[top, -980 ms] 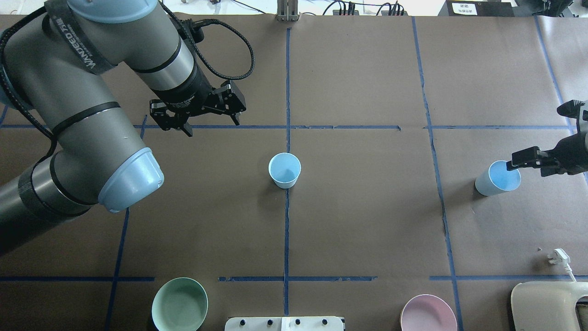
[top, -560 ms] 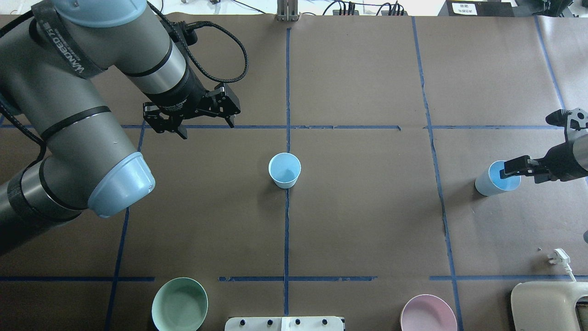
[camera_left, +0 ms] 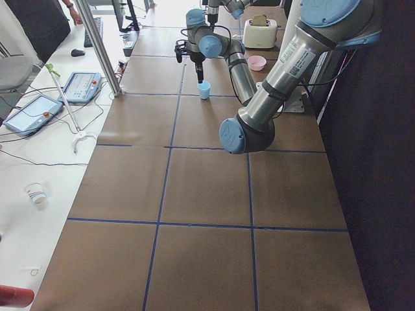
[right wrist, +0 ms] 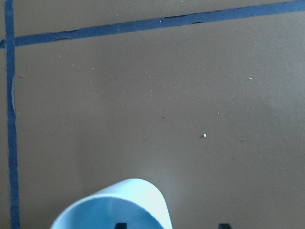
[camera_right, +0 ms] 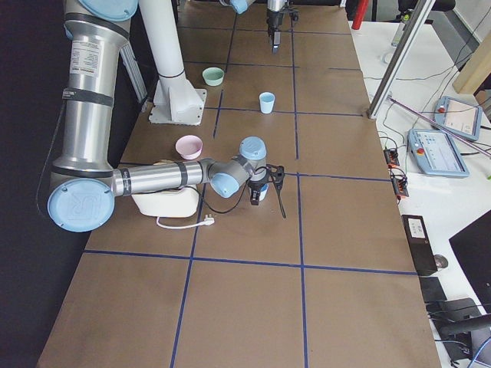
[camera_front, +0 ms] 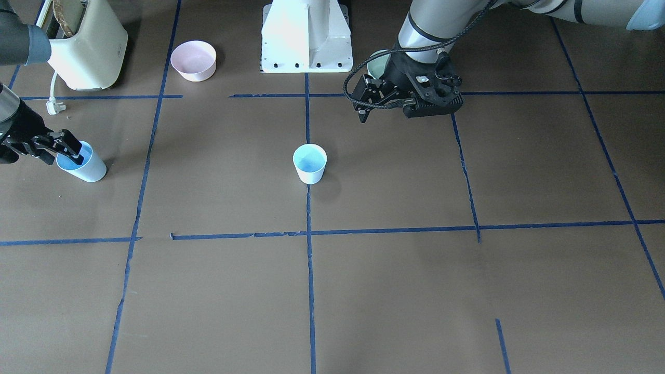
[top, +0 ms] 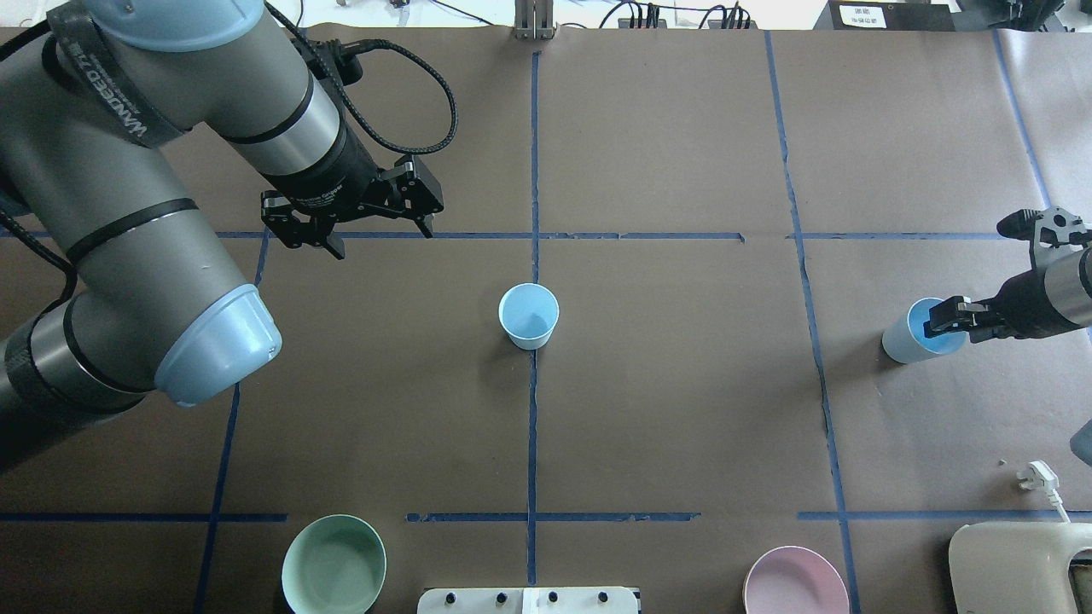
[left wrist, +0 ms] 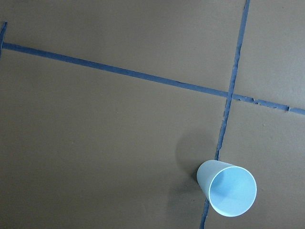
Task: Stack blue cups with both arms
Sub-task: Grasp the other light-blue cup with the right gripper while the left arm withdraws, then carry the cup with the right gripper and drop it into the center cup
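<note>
My right gripper pinches this blue cup by its rim (camera_front: 88, 147) next, to stack it into the one on the centre tape line (camera_front: 309, 163).
One blue cup (top: 529, 315) stands upright on the centre tape line; it also shows in the front view (camera_front: 309, 163) and the left wrist view (left wrist: 228, 187). My left gripper (top: 380, 237) is open and empty, hovering to the far left of that cup, apart from it. The second blue cup (top: 921, 331) stands at the table's right side, seen from the front too (camera_front: 82, 162). My right gripper (top: 947, 324) is open at this cup's rim. In the right wrist view one fingertip (right wrist: 120, 224) is inside the cup (right wrist: 114, 205) and the other is outside it.
A mint-green bowl (top: 333, 564) and a pink bowl (top: 795, 582) sit near the robot's edge, either side of the white pedestal base (camera_front: 306, 36). A cream appliance (top: 1019, 563) with a white plug (top: 1036, 476) is at the near right corner.
My left gripper has drifted left, away from the centre cup. My right gripper has moved in over the right cup's rim, one finger now inside it.
</note>
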Robot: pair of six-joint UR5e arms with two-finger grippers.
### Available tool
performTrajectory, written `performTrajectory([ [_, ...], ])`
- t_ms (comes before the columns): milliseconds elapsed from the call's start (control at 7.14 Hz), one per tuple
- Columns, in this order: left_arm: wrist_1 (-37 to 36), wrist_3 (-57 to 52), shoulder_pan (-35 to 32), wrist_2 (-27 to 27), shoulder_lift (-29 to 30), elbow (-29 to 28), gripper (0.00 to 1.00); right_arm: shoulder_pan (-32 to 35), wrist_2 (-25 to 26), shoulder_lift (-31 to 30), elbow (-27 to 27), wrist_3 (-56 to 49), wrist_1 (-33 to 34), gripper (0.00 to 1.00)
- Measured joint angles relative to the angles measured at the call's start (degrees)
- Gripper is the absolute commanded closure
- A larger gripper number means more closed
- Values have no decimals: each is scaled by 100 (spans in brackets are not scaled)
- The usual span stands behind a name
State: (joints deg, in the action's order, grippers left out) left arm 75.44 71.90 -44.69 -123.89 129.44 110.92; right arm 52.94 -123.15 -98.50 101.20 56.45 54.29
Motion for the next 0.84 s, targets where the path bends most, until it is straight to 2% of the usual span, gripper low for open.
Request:
performTrajectory([
  [560, -9, -8, -221, -11, -325, 337, 0, 38, -197, -8, 155, 8, 9, 100],
  [840, -86, -611, -511, -16, -751, 578, 0, 246, -448, 128, 452, 16, 200, 100],
])
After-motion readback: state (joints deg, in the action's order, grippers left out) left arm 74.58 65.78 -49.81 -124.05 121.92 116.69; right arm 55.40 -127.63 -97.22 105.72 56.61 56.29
